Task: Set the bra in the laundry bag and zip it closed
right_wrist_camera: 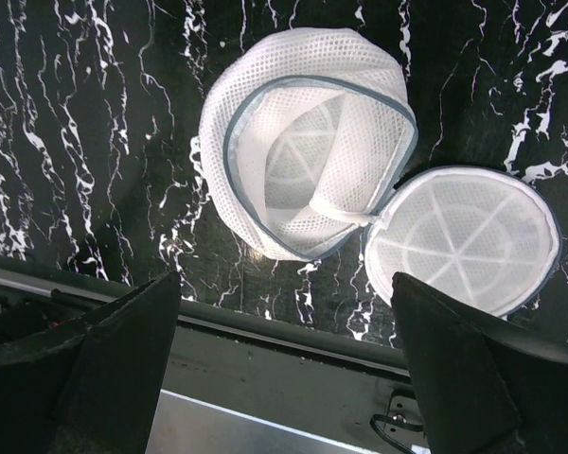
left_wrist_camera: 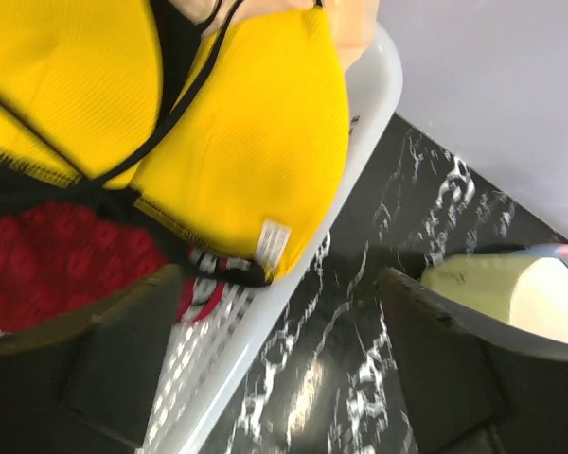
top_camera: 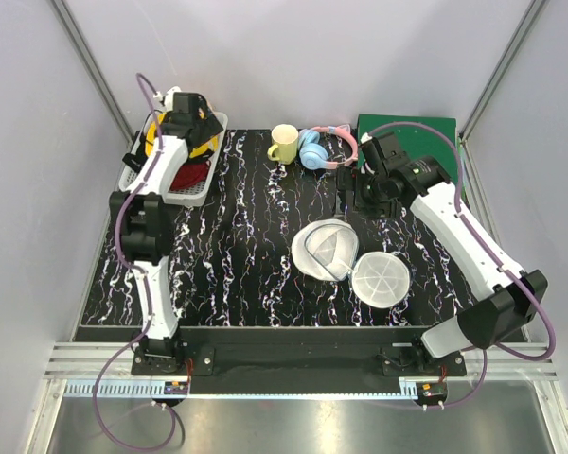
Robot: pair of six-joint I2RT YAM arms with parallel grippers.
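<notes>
The bra's part to grab next is the yellow cup [top_camera: 204, 148] beside the basket's rim, so my left gripper keeps the other cup free for placing into the laundry bag [top_camera: 327, 248].
The yellow bra [left_wrist_camera: 237, 142] with black straps lies in the white slatted basket [left_wrist_camera: 293, 274] on top of a dark red garment [left_wrist_camera: 57, 265]. In the top view the bra [top_camera: 209, 144] shows partly under my left gripper [top_camera: 187, 132]. In the left wrist view my left gripper [left_wrist_camera: 279, 369] is open and empty, over the basket's rim just below the bra. The laundry bag [top_camera: 327, 248] lies open in the middle of the table, its flat round lid folded open beside the pouch [right_wrist_camera: 303, 170]. My right gripper [right_wrist_camera: 284, 378] is open and empty, held above the table behind the bag [top_camera: 364, 194].
A yellow mug [top_camera: 284, 144], blue and pink headphones [top_camera: 317, 149] and a green board [top_camera: 407, 132] stand at the back. The basket [top_camera: 204, 189] sits at the back left. The table's front edge [right_wrist_camera: 265, 326] runs just beyond the bag.
</notes>
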